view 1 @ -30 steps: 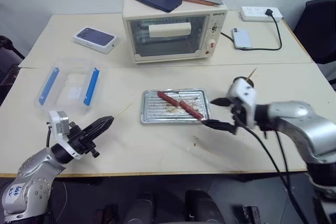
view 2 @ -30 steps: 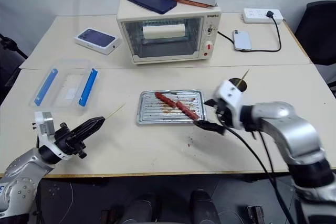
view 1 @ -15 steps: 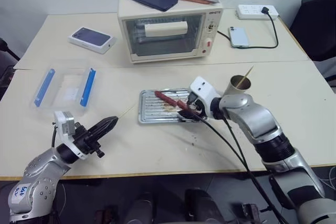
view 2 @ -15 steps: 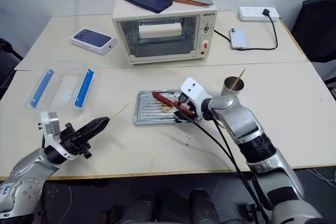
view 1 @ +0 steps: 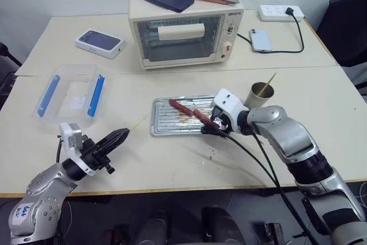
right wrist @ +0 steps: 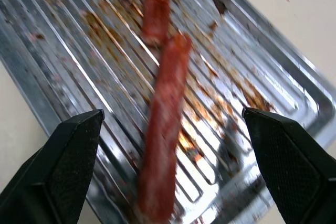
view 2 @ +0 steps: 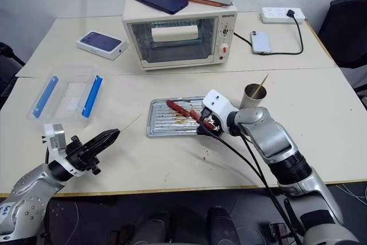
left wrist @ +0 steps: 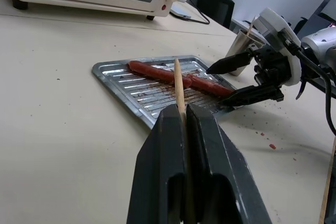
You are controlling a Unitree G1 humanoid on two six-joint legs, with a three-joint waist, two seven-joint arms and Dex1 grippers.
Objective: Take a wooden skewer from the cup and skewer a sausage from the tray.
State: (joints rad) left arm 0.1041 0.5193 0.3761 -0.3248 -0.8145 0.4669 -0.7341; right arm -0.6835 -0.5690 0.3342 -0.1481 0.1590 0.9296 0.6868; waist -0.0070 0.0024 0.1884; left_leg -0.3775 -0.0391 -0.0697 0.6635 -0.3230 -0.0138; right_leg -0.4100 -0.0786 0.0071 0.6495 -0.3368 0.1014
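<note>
I need to grab the nearer reddish-brown sausage around its middle (right wrist: 164, 129) with my right gripper next. That will keep this sausage's tip free for the wooden skewer.
My left gripper (view 1: 122, 135) is shut on a wooden skewer (view 1: 137, 123) at the front left of the table. The skewer's point (left wrist: 177, 72) aims toward the tray (view 1: 163, 129). Two reddish-brown sausages lie end to end on the tray's ribbed floor. My right gripper (view 1: 212, 125) is open and low over the tray's right end. Its fingers stand on either side of the nearer sausage (right wrist: 163, 129), apart from it. The other sausage (view 1: 180, 106) lies further left. The steel cup (view 1: 261, 94) stands right of the tray with a skewer (view 1: 270, 80) sticking out.
A toaster oven (view 1: 183, 32) stands behind the tray with a dark phone and an orange box on top. A clear plastic box with blue clips (view 1: 71, 93) sits at the left. A boxed phone (view 1: 100, 41), a power strip (view 1: 281, 12) and a white phone (view 1: 261, 39) lie at the back.
The camera view has shifted. My right gripper has come down and in over the tray's right end, still open. My left gripper has kept still with the skewer.
</note>
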